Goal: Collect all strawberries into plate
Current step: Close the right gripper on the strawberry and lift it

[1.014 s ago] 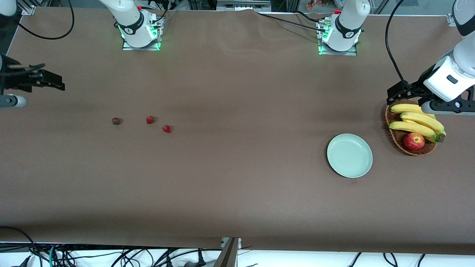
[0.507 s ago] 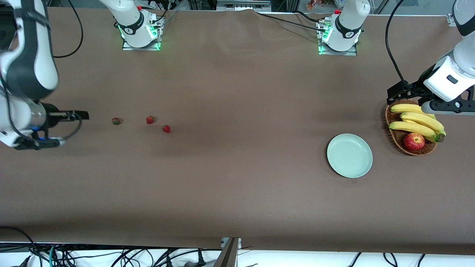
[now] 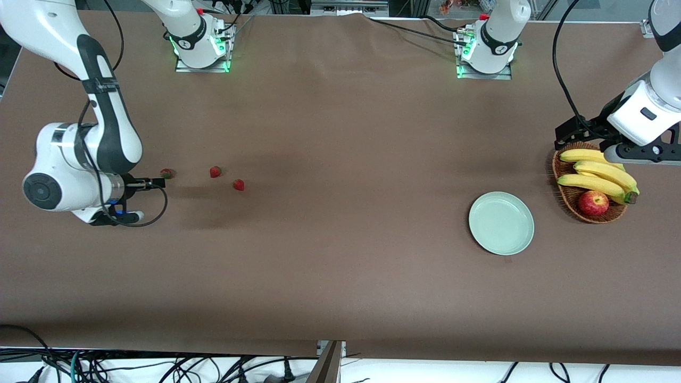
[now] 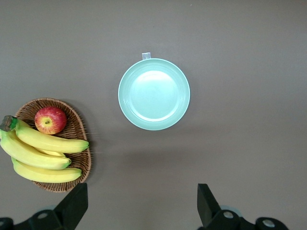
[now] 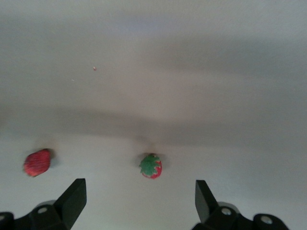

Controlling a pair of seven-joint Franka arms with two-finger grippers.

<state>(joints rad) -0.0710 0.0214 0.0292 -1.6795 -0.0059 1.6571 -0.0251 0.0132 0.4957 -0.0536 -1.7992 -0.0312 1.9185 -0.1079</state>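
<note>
The first strawberry has to be collected into the plate. My right gripper will next grab it by its green-end with the cap (image 5: 150, 164).
Three strawberries lie in a loose row toward the right arm's end of the table: one (image 3: 166, 173), a second (image 3: 215, 172) and a third (image 3: 239, 184). My right gripper (image 3: 157, 183) is open and empty, low over the table right beside the first strawberry. In the right wrist view that berry (image 5: 151, 166) lies green cap up just ahead of the open right gripper (image 5: 138, 201), and another berry (image 5: 37, 162) lies off to one side. The mint-green plate (image 3: 501, 223) is empty toward the left arm's end. My left gripper (image 3: 566, 133) waits open, high over the basket; the left wrist view shows the gripper (image 4: 141, 211) and the plate (image 4: 154, 94).
A brown woven basket (image 3: 564, 175) with bananas (image 3: 598, 178) and a red apple (image 3: 593, 202) stands beside the plate, at the left arm's end. It also shows in the left wrist view (image 4: 79, 143). Cables hang along the table's near edge.
The right arm has swung in from the table's end and come down, bringing its gripper up to the first strawberry. The left arm, berries and plate have not moved.
</note>
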